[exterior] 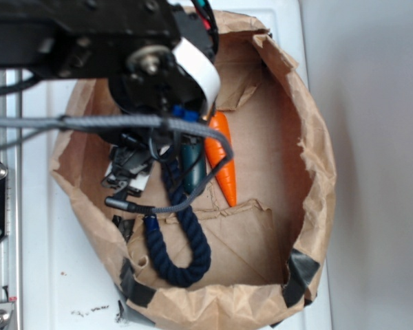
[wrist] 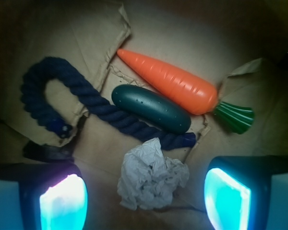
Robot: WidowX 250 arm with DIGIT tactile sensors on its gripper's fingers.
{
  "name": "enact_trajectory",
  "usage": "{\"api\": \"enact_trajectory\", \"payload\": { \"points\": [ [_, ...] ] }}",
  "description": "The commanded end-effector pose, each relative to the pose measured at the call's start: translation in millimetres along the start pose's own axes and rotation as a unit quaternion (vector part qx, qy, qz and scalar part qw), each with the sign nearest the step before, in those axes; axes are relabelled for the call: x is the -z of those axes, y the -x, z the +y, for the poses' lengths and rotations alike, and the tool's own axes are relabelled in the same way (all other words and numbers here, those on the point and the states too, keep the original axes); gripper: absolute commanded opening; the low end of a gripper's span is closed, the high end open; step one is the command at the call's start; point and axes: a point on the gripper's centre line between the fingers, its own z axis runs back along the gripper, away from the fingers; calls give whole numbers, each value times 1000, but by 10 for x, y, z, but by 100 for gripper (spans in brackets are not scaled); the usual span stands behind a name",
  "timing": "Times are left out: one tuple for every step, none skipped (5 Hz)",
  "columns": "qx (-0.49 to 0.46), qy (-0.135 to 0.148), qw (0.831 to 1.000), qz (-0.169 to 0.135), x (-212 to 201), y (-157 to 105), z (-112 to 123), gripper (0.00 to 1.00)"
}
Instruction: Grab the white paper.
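The navy rope rests against an edge of the white paper. So I should grab the paper next with my gripper by the sides clear of the rope [wrist: 152, 179].
The white paper [wrist: 151, 177] is a crumpled greyish wad lying on the brown bag floor, seen in the wrist view between my two glowing cyan pads [wrist: 63, 203]. My gripper [wrist: 146, 201] is open, with the wad in the gap and touching neither pad. In the exterior view the arm and gripper [exterior: 131, 168] hang over the left part of the bag and partly hide the paper.
An orange carrot [wrist: 170, 84] [exterior: 224, 161], a dark green cucumber [wrist: 151, 109] and a navy rope [wrist: 62, 100] [exterior: 182, 244] lie just beyond the paper. All sit inside a big brown paper bag [exterior: 310, 172] with raised walls on a white table [exterior: 55, 275].
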Motion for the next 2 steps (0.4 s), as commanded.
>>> {"api": "enact_trajectory", "payload": {
  "points": [
    [-5,-11,1000,-8,255,20,66,100],
    [-10,6,1000,-10,412,-52,-17,100]
  ]
}}
